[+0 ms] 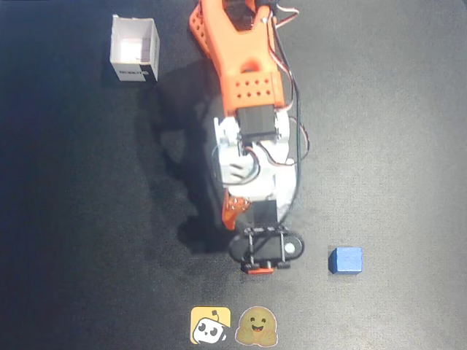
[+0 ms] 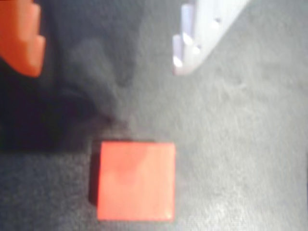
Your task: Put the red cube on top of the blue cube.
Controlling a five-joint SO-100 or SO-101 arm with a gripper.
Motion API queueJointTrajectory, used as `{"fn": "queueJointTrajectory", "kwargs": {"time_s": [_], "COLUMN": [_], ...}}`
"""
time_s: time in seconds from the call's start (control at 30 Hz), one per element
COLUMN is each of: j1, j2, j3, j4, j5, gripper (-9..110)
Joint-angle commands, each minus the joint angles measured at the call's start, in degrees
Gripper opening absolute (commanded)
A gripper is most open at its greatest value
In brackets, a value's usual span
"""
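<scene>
The gripper grabs the red cube [image 1: 257,270] by its opposite sides next, to stack it on the blue cube [image 1: 346,261].
In the wrist view the red cube [image 2: 136,180] lies flat on the dark mat, low in the picture. My gripper [image 2: 106,71] is open above it, with the orange finger [image 2: 19,38] at the upper left and the white finger [image 2: 202,33] at the upper right. Nothing sits between them, and the cube is apart from both tips. In the overhead view only a red sliver of the red cube [image 1: 257,270] shows beneath the wrist's black camera mount [image 1: 266,248]. The blue cube [image 1: 345,260] rests alone to the right of that, about a hand's width away.
An open white box [image 1: 135,49] stands at the upper left of the overhead view. Two cartoon stickers [image 1: 235,326] lie at the mat's bottom edge, just below the wrist. The orange arm [image 1: 244,73] reaches down from the top centre.
</scene>
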Motion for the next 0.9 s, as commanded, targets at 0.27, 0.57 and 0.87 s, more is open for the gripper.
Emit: {"fn": "queueJointTrajectory", "kwargs": {"time_s": [0.27, 0.57, 0.87], "j1": [-0.62, -0.97, -1.14], "j2": [-5.89, -11.95, -17.49], "j3": [-9.14, -13.97, -16.08], "j4": [-2.81, -4.22, -6.24], "j5": [1.58, 2.55, 3.25], "gripper": [21, 21, 21]}}
